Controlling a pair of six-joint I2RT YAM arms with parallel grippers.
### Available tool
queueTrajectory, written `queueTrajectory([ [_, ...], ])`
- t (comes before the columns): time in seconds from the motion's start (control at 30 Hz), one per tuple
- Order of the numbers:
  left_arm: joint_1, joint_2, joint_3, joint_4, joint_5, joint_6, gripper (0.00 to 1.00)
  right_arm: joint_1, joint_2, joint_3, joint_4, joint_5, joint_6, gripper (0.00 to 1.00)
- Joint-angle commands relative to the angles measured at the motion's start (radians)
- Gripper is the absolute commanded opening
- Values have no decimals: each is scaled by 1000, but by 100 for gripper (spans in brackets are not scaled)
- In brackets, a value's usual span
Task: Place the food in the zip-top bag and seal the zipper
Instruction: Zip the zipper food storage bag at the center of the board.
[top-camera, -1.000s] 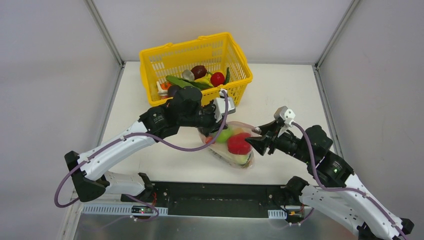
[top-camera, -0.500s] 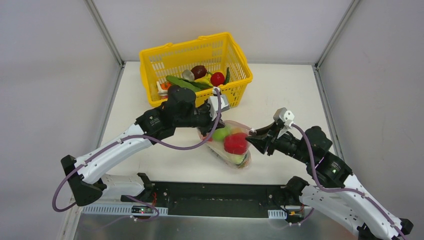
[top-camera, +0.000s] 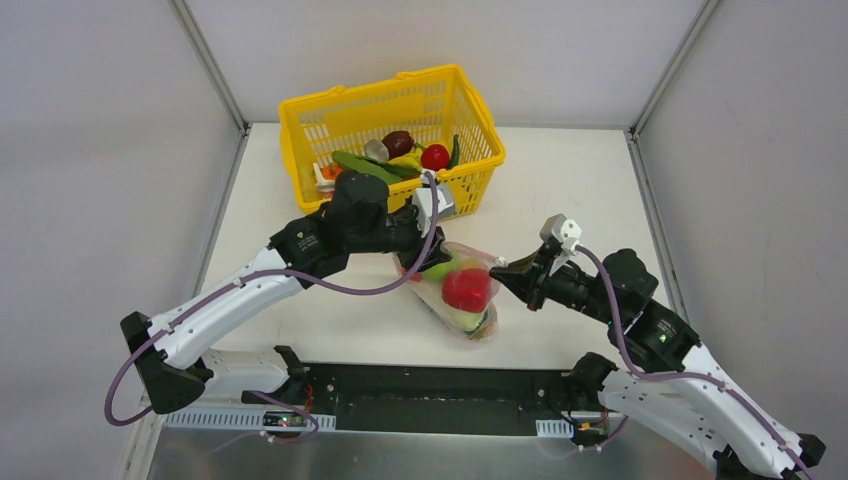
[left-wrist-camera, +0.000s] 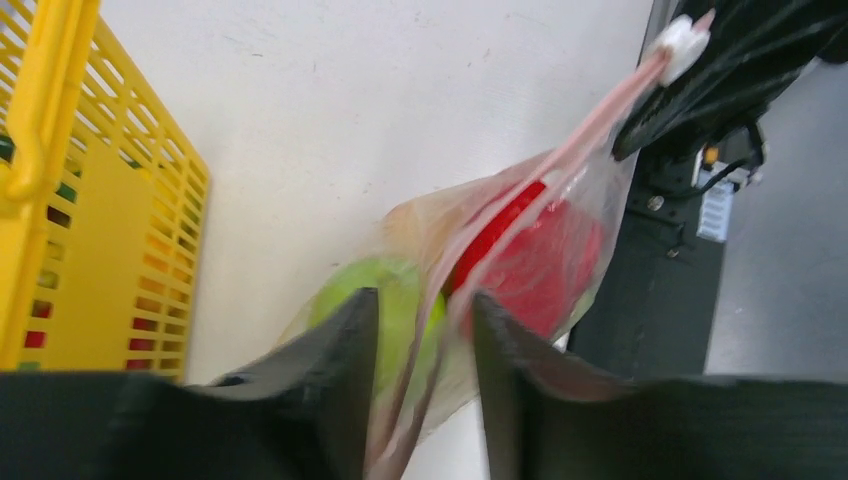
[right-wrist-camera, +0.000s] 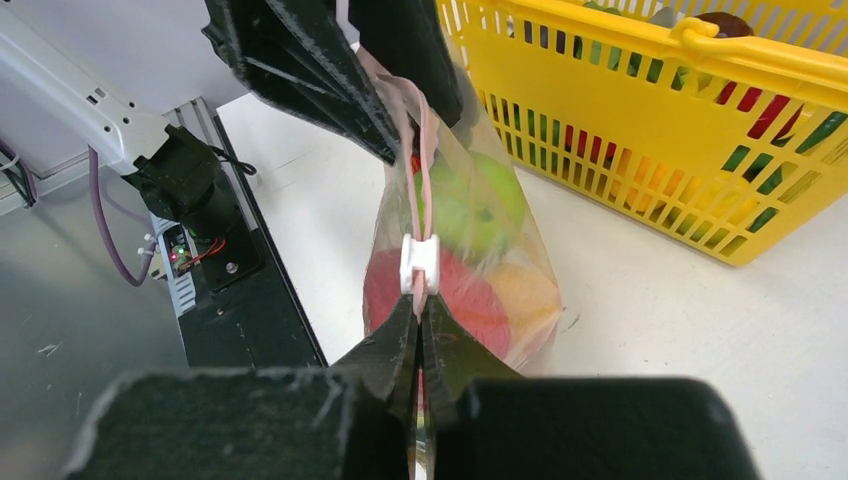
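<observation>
I need to seal the zipper next, so I should use my left gripper to grab the white slider (top-camera: 500, 262) (left-wrist-camera: 682, 48) by its sides, with my fingers astride the zipper.
The zip-top bag (top-camera: 462, 292) stands on edge between my two grippers, its mouth up. Inside it show a red piece of food (right-wrist-camera: 470, 300), a green one (left-wrist-camera: 395, 300) and an orange one (right-wrist-camera: 525, 290). The pinkish zipper (right-wrist-camera: 421, 150) runs slack along the top. My right gripper (right-wrist-camera: 420, 312) is shut on the zipper's end just behind the white slider (right-wrist-camera: 420, 262). My left gripper (left-wrist-camera: 420, 320) is open, and the zipper's other end passes loosely between its fingers (left-wrist-camera: 340, 380). More food (top-camera: 434, 157) lies in the yellow basket (top-camera: 300, 130).
The yellow basket (right-wrist-camera: 640, 50) stands just behind the bag, close to the left wrist. The black base rail (top-camera: 420, 385) runs along the table's near edge. Grey walls (top-camera: 100, 150) close in the white table (top-camera: 570, 190) on three sides.
My left gripper has opened and let go of the bag's edge. My right gripper has shut on the zipper's end. The bag has drifted slightly left.
</observation>
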Motion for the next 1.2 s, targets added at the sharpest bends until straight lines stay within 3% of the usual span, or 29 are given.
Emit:
queueTrajectory([
  [0.0, 5, -33, 37, 47, 15, -13, 51, -6, 22, 14, 52, -59, -14, 0],
  [0.13, 6, -3, 122, 31, 114, -4, 71, -14, 42, 33, 31, -86, -32, 0],
  [0.4, -24, 174, 325, -53, 406, 8, 71, -22, 47, 51, 28, -96, -41, 0],
  [0.67, -72, 265, 391, -137, 427, 87, 67, -22, 38, 63, 28, -118, -35, 0],
  [0.93, -75, 281, 394, -107, 405, 63, 47, -22, 25, 63, 22, -115, -32, 0],
  [1.17, -76, 275, 353, -27, 424, 12, 40, -23, 26, 60, 22, -109, -34, 0],
])
